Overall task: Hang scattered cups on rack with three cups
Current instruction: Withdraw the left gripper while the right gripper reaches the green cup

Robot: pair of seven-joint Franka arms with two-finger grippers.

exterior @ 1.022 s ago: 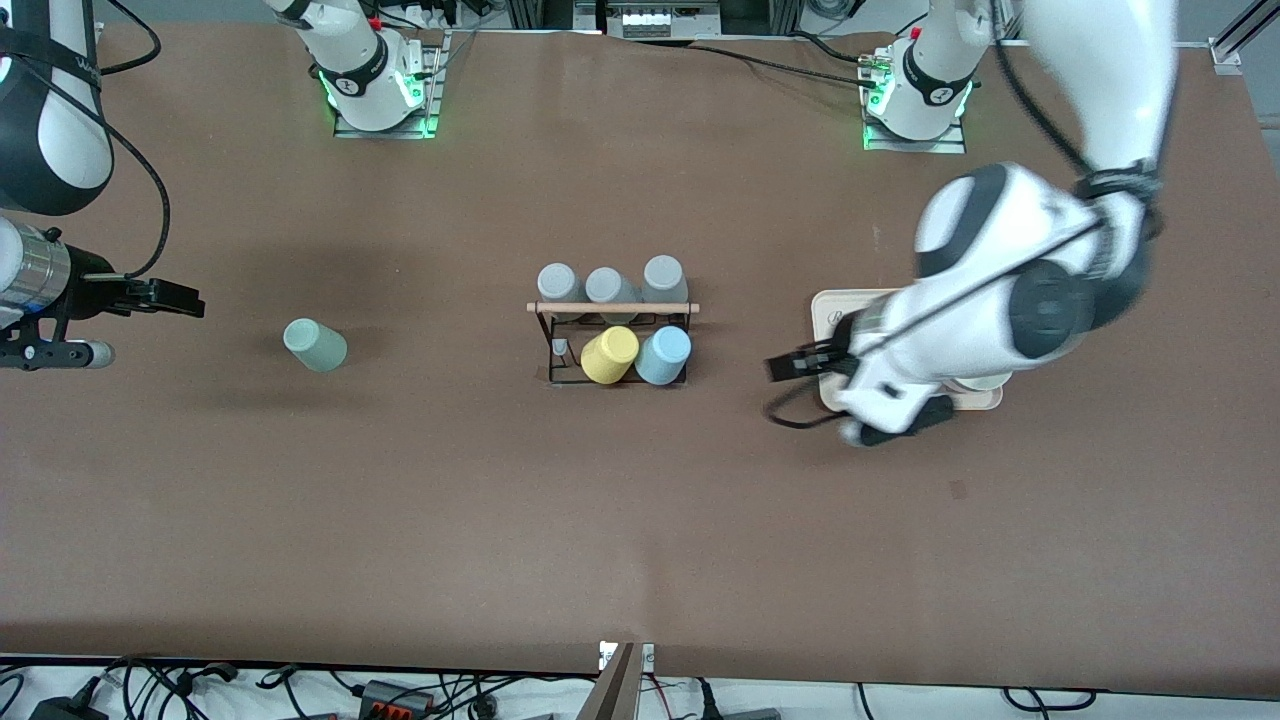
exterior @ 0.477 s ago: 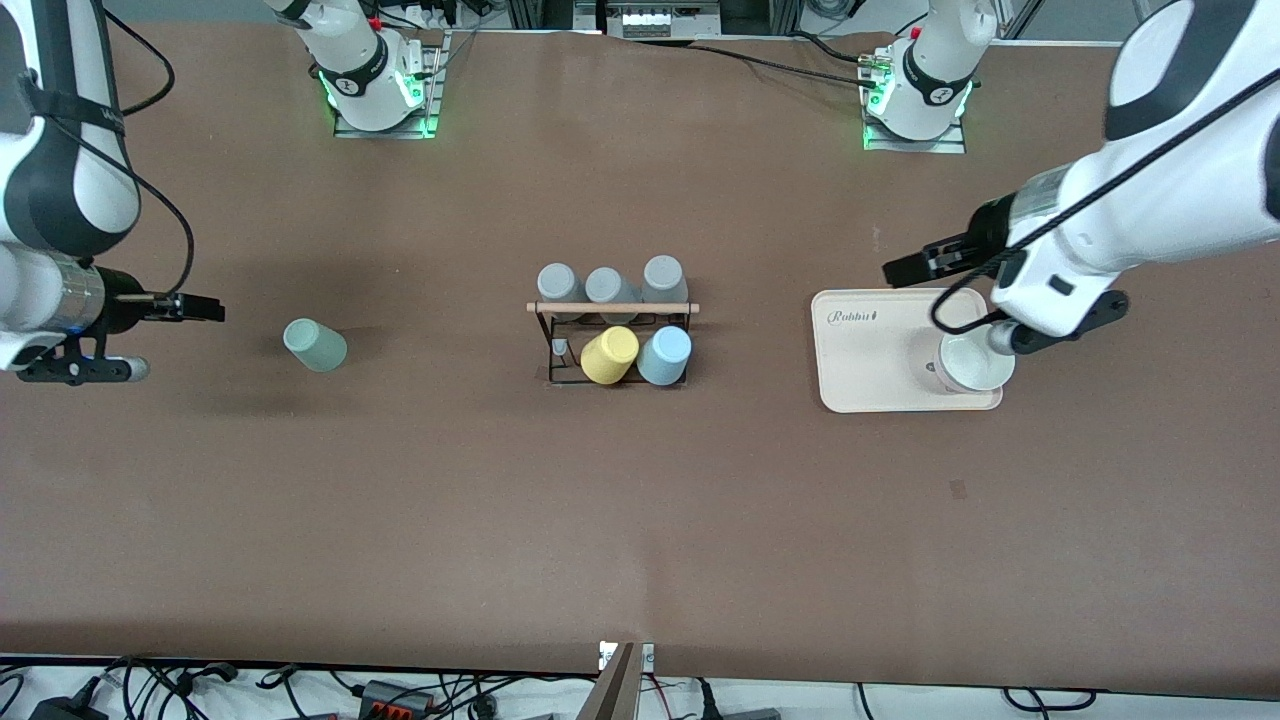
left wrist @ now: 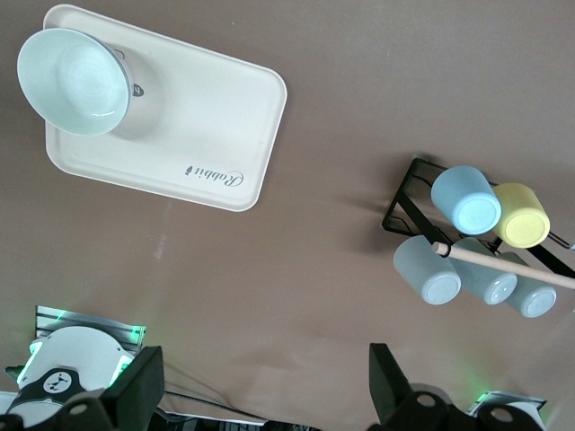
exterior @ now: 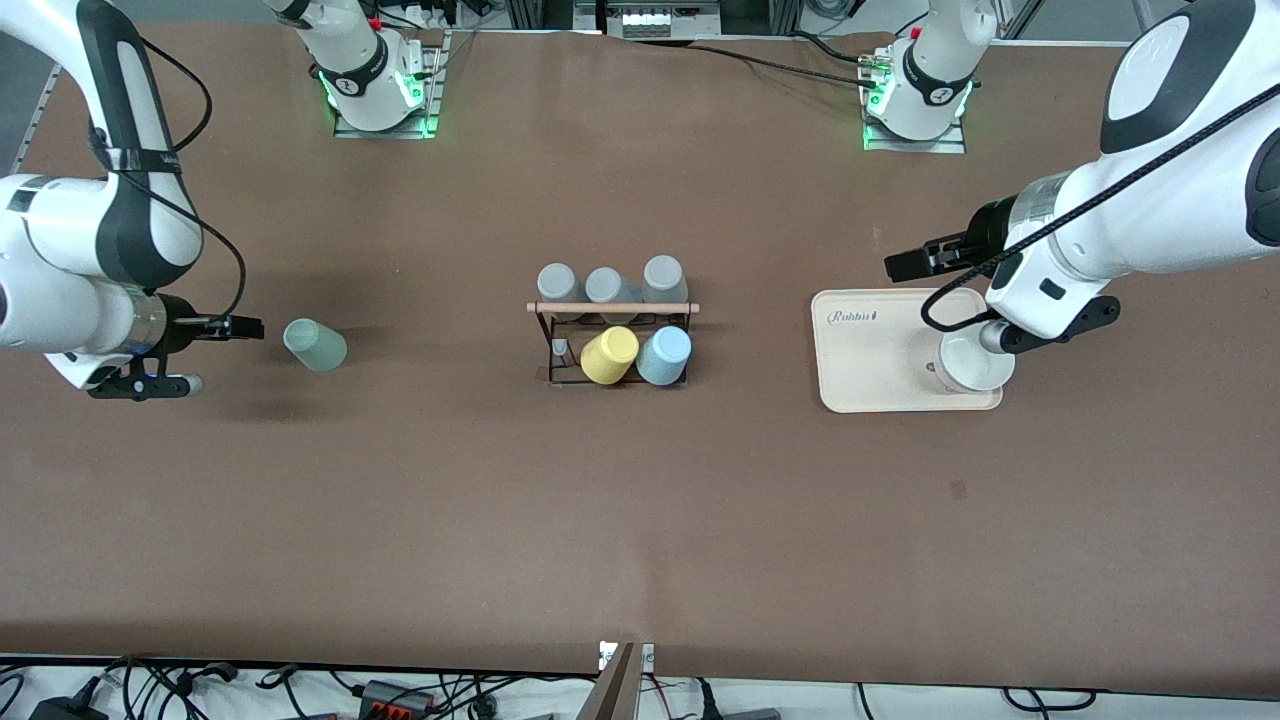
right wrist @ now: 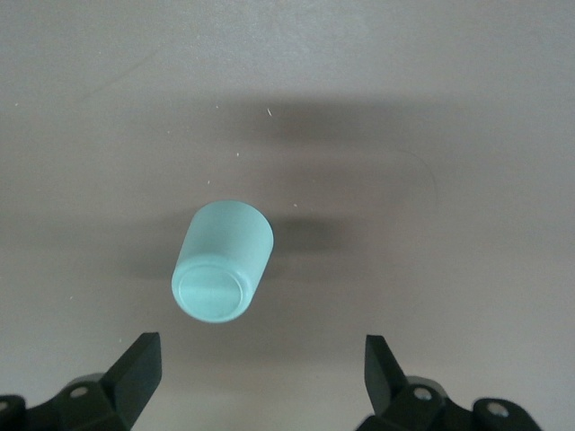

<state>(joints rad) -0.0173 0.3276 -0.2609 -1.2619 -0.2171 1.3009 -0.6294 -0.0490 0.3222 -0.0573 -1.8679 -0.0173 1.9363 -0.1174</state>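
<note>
My right gripper should hang the pale mint green cup (exterior: 315, 345) on the black wire rack (exterior: 612, 307), so next it needs to grab the cup by its closed base.
The pale mint green cup (exterior: 315, 345) sits on the table toward the right arm's end, apart from the rack. My right gripper (exterior: 250, 326) is open and empty just beside it; in the right wrist view the cup (right wrist: 222, 260) shows its closed base ahead of the open gripper (right wrist: 260, 370). The light blue cup (exterior: 664, 355) hangs on the black wire rack (exterior: 612, 307) beside a yellow cup (exterior: 609, 354). My left gripper (exterior: 897, 265) is open and empty above the table by the cream tray's edge. The left wrist view shows the rack (left wrist: 402, 199) and the blue cup (left wrist: 465, 199).
Three grey cups (exterior: 606, 284) hang on the rack's row farther from the front camera. A cream tray (exterior: 870, 350) toward the left arm's end holds a pale bowl (exterior: 975, 362), partly under the left arm. Both arm bases stand along the table's back edge.
My right gripper has moved in toward the mint cup. My left arm swung up and away from over the tray, uncovering it, then barely moved.
</note>
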